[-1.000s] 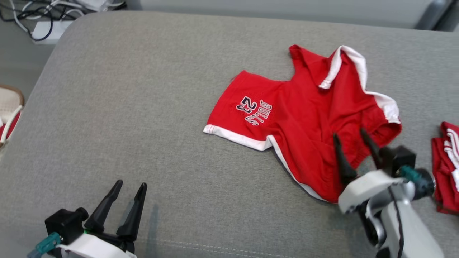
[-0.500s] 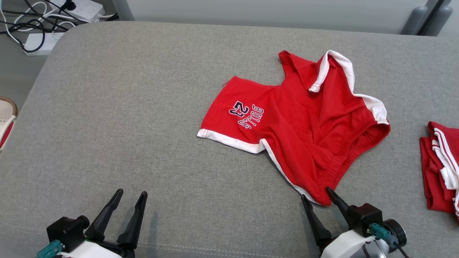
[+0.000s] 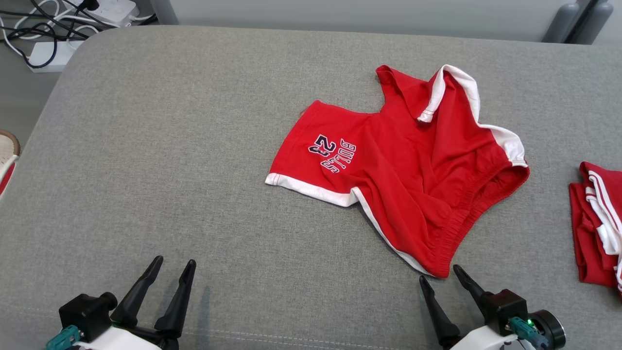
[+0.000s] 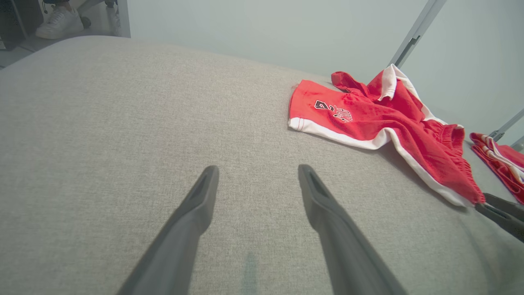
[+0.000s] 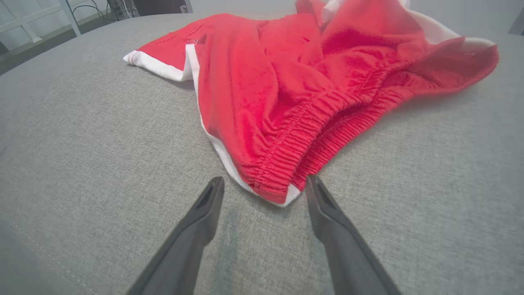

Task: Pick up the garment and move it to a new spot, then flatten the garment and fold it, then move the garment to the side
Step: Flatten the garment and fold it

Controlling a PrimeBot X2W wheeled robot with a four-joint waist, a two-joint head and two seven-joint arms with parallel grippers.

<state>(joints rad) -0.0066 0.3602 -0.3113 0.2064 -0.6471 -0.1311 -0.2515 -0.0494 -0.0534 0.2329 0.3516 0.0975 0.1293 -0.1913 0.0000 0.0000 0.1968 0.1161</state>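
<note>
The gathered edge of the shorts [image 3: 460, 224] stands up and the rest lies slack, so my right gripper needs to grab their elastic waistband corner [image 3: 441, 267] next.
The garment [image 3: 403, 165] is a pair of red shorts with white trim and a "BULLS 23" print, lying rumpled on the grey cushion [image 3: 170, 146], right of centre. Its elastic waistband corner points toward my right gripper [image 3: 441, 278], which stands open just short of that corner with nothing between its fingers. In the right wrist view the waistband corner [image 5: 278, 188] lies just ahead of the open right gripper [image 5: 265, 186]. My left gripper [image 3: 174, 265] is open at the lower left, well away from the shorts [image 4: 368, 119], and the left gripper [image 4: 258, 176] holds nothing.
A second red and white garment [image 3: 597, 223] lies folded at the cushion's right edge. Cables and a power strip [image 3: 53, 29] sit on the floor past the far left corner. A shoe [image 4: 61, 22] shows on the floor in the left wrist view.
My right gripper has drawn back off the shorts toward the near edge and now rests just short of the waistband corner. The head camera shifted. The left gripper stayed put.
</note>
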